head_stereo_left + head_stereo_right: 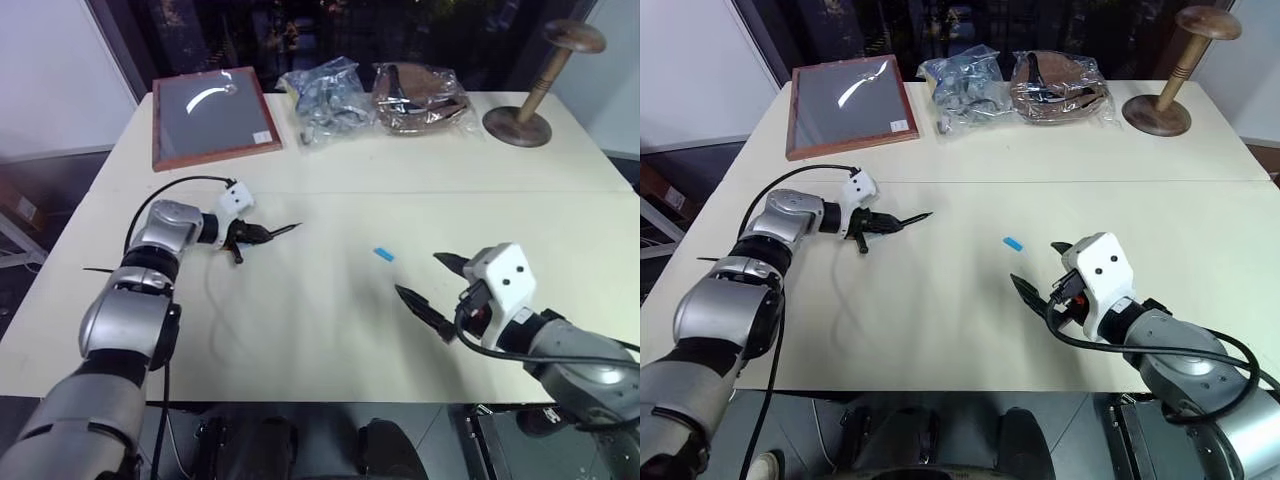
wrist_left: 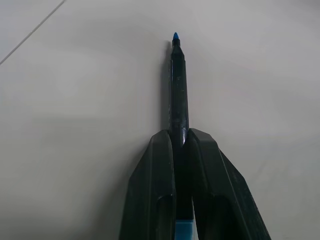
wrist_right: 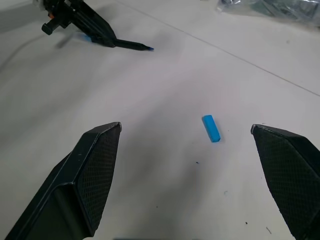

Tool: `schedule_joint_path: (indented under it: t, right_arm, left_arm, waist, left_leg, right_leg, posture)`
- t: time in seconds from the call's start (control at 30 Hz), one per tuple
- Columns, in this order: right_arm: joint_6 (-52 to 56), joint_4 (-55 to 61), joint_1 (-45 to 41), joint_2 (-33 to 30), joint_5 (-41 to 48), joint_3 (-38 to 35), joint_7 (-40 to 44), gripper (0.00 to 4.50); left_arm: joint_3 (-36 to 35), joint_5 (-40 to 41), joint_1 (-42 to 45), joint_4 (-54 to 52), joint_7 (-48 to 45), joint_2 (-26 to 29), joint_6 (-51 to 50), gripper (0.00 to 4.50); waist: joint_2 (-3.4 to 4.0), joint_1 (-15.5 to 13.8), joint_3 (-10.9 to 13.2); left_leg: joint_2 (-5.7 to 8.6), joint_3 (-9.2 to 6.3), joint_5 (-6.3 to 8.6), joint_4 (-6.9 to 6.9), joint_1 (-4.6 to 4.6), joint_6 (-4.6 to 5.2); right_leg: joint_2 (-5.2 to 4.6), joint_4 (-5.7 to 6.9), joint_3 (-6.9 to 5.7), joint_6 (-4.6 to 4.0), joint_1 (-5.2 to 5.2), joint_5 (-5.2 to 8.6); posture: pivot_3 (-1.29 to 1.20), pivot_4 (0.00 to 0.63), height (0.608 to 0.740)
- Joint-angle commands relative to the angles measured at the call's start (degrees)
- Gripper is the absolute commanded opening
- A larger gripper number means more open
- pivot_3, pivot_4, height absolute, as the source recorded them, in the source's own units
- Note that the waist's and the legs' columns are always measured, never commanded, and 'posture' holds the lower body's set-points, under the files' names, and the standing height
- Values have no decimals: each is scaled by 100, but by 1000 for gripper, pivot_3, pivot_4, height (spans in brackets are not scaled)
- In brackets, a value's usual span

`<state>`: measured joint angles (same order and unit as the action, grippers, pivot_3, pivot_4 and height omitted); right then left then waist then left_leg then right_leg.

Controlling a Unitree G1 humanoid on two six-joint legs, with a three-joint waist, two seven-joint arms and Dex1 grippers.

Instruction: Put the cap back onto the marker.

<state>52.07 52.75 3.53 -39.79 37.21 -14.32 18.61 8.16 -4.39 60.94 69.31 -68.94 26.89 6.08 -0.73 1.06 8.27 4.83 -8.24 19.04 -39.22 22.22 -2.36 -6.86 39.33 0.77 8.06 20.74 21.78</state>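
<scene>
I will move my right gripper to the blue cap and grab its closed end (image 1: pixel 389 258). Then the cap's open end stays free to slide over the marker's tip (image 1: pixel 298 225).
The marker (image 1: pixel 281 231) is thin and black, and my left gripper (image 1: pixel 262 234) is shut on it low over the white table (image 1: pixel 300 330), left of centre. In the left wrist view its black barrel (image 2: pixel 178 85) runs out between the two closed fingers to a blue tip, with a light blue section at the back. The cap (image 1: pixel 384 255), a tiny bright blue tube, lies flat on the table to the right of the marker's tip. My right gripper (image 1: pixel 417 273) stands open just right of the cap. In the right wrist view the cap (image 3: pixel 211 128) lies ahead between the spread fingers.
At the back of the table lie a wood-framed dark board (image 1: pixel 212 118), two clear plastic bags of items (image 1: pixel 330 100) (image 1: pixel 420 98) and a wooden stand (image 1: pixel 520 125) with a round base. A black cable runs along my left arm.
</scene>
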Motion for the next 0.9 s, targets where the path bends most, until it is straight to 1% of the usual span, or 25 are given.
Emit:
schedule_joint_path:
  t: [0.03,0.07,0.13,0.2,0.27,0.37,0.53,0.6,0.7,0.9]
  right_arm:
    - [-148,-193,-197,-128,-115,71,150,4324]
    - [-203,-328,-271,-171,-205,169,210,4324]
    - [-263,-702,-526,-215,-391,438,288,4324]
    - [-398,-1150,-736,-213,-618,704,379,4324]
    - [-565,-1486,-871,-138,-723,813,496,4324]
    - [-972,-2439,-1378,101,-964,1086,696,4324]
    - [-1601,-3574,-1997,270,-1422,1470,1092,4324]
    - [-1792,-3940,-2198,379,-1566,1612,1226,4324]
    - [-2061,-4418,-2391,537,-1765,1812,1439,4324]
    - [-2433,-5074,-2563,818,-2061,2036,1703,4324]
  left_arm:
    - [-135,221,-101,-781,-320,53,249,11]
    - [-159,294,-206,-1106,-398,88,218,11]
    - [-286,572,-527,-2089,-513,179,-152,11]
    - [-401,806,-893,-3084,-478,297,-612,11]
    - [-452,930,-1156,-3771,-361,379,-1013,11]
    - [-776,1360,-1899,-5574,61,598,-2210,11]
    - [-1026,1812,-2829,-7403,717,734,-3560,11]
    - [-1081,1936,-3152,-7910,955,764,-3892,11]
    - [-1109,1997,-3533,-8373,1252,823,-4116,11]
    - [-1176,2169,-3810,-8760,1587,986,-4348,11]
  waist:
    - [0,3,0]
    - [0,2,0]
    - [0,21,0]
    - [0,42,0]
    - [0,78,0]
    - [1,164,0]
    - [4,153,-1]
    - [4,141,-1]
    - [4,133,-1]
    - [5,148,-1]
  left_leg:
    - [-2,0,0,0,0,0]
    - [-3,-2,0,0,2,0]
    - [-17,-5,0,0,3,0]
    - [-24,-7,0,2,4,0]
    - [-29,-7,0,6,4,0]
    - [-33,-8,0,7,4,0]
    - [-36,-7,0,7,4,0]
    - [-36,-7,0,6,4,0]
    - [-34,-8,0,6,4,-1]
    - [-34,-4,0,7,4,-1]
  right_leg:
    - [0,-1,1,0,1,0]
    - [0,-1,1,0,1,0]
    - [0,-2,1,0,4,0]
    - [1,-4,4,0,5,0]
    - [3,-4,7,0,9,0]
    - [5,-6,8,0,8,0]
    - [6,-6,13,0,12,0]
    - [6,-8,14,0,10,0]
    - [5,-10,14,0,11,0]
    - [4,-13,14,0,11,0]
  posture:
    - [0,150,740]
    - [0,150,740]
    - [0,150,740]
    - [0,150,740]
    - [0,150,740]
    - [0,150,740]
    - [0,150,740]
    - [0,150,740]
    - [0,150,740]
    - [0,150,740]
